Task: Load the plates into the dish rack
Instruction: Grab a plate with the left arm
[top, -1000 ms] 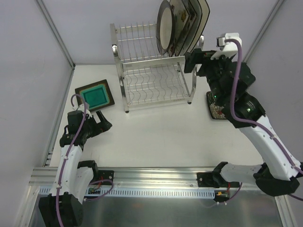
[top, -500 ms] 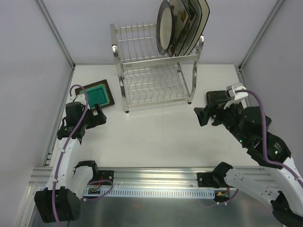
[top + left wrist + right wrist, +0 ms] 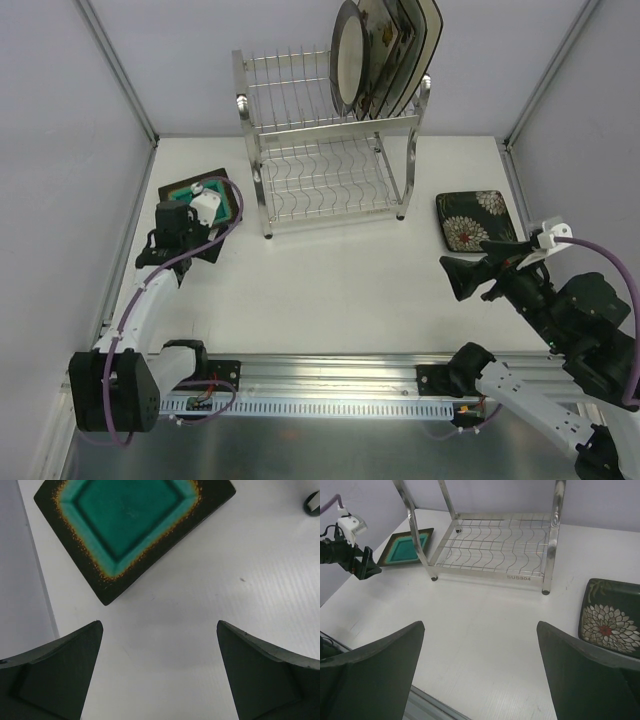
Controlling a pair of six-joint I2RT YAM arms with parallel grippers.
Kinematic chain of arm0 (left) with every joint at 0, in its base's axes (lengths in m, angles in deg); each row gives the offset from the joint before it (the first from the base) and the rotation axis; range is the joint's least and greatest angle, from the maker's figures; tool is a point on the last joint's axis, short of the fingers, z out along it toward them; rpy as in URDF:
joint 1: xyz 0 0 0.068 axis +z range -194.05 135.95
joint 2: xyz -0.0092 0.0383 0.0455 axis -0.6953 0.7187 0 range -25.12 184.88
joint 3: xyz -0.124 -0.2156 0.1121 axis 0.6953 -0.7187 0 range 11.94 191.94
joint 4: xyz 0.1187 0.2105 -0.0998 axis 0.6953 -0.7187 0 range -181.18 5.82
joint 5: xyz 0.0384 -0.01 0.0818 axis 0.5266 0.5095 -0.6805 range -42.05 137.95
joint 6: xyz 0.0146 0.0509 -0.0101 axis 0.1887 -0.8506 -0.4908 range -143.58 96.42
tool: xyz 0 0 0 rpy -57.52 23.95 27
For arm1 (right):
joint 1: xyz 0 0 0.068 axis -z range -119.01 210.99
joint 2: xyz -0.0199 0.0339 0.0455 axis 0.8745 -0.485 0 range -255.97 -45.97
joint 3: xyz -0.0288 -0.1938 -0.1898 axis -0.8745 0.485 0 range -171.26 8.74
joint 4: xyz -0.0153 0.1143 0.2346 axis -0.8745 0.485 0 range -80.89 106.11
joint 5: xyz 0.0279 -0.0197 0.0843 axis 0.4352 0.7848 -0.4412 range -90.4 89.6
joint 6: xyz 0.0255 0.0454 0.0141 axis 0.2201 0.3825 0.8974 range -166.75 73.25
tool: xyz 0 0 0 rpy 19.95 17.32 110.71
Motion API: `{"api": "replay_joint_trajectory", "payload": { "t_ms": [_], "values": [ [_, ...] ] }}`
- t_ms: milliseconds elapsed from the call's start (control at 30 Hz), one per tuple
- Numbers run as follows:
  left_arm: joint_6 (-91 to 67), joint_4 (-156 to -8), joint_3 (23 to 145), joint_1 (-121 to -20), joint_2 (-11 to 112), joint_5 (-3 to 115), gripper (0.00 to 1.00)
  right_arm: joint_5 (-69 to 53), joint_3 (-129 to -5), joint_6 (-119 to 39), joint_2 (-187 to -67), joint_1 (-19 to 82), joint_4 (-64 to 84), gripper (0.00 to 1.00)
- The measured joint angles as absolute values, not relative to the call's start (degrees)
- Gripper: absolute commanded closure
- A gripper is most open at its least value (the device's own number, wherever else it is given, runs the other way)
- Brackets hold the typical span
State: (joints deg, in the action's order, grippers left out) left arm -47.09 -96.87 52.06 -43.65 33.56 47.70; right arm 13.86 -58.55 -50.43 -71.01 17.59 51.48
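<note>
I should grab the teal square plate with my left gripper next, by one black rim edge [image 3: 222,226] [image 3: 171,550]. The plate's other rim edge will then stay free for the handover with my right gripper.
A black-rimmed teal square plate [image 3: 190,195] [image 3: 127,520] lies flat at the table's left. My left gripper [image 3: 186,240] [image 3: 160,630] hovers open just on the near side of it, pointing down, with only bare table between its fingers. A dark plate with white flowers [image 3: 475,218] [image 3: 612,622] lies flat to the right of the dish rack [image 3: 330,150] [image 3: 495,545]. Several plates [image 3: 385,50] stand on edge in the rack's upper tier at its right end. My right gripper [image 3: 470,275] [image 3: 480,630] is open and empty, near the front right and short of the flowered plate.
The rack's lower tier [image 3: 500,542] holds nothing. Aluminium frame posts [image 3: 120,70] and pale walls bound the table on the left, right and back. A metal rail [image 3: 330,370] runs along the near edge by the arm bases.
My right arm has pulled back from the rack's upper right end to the near right, uncovering the flowered plate. My left gripper has moved forward to the teal plate's near edge.
</note>
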Motion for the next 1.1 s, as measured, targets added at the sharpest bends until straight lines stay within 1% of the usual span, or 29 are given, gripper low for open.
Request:
{"api": "replay_joint_trajectory", "payload": {
  "t_ms": [233,500,633,800,867,933,967,1033,1100],
  "values": [
    [-59.70,-89.31,45.09,-45.57,39.11,44.16,0.01,16.09,-58.94,-51.65,-72.76,17.63,51.96,0.00],
    [-68.16,-78.53,44.83,-47.82,50.76,39.76,0.01,17.49,-59.03,-51.89,-75.10,17.63,51.83,0.00],
    [-71.15,-74.88,45.48,-47.82,55.78,38.06,0.06,18.84,-58.77,-51.89,-74.92,17.63,51.85,0.00],
    [-74.63,-68.91,47.10,-47.82,60.59,35.83,0.09,20.05,-58.77,-51.70,-74.96,17.63,51.85,0.00],
    [-75.57,-67.12,47.97,-47.82,62.54,35.26,0.14,20.39,-58.79,-51.57,-75.07,17.63,51.83,0.00],
    [-76.31,-65.79,49.15,-47.82,64.53,34.96,0.15,20.53,-58.79,-51.41,-75.34,17.63,51.83,0.00],
    [-76.62,-65.04,49.72,-47.82,65.44,34.69,0.19,20.70,-58.79,-51.37,-75.53,17.63,51.85,0.00],
    [-77.16,-64.15,50.73,-47.82,67.11,34.23,0.20,21.12,-58.79,-51.26,-75.95,17.63,51.83,0.00],
    [-77.40,-63.10,51.62,-47.82,68.48,34.06,0.23,21.51,-58.79,-51.24,-76.36,17.63,51.85,0.00]
  ]
}}
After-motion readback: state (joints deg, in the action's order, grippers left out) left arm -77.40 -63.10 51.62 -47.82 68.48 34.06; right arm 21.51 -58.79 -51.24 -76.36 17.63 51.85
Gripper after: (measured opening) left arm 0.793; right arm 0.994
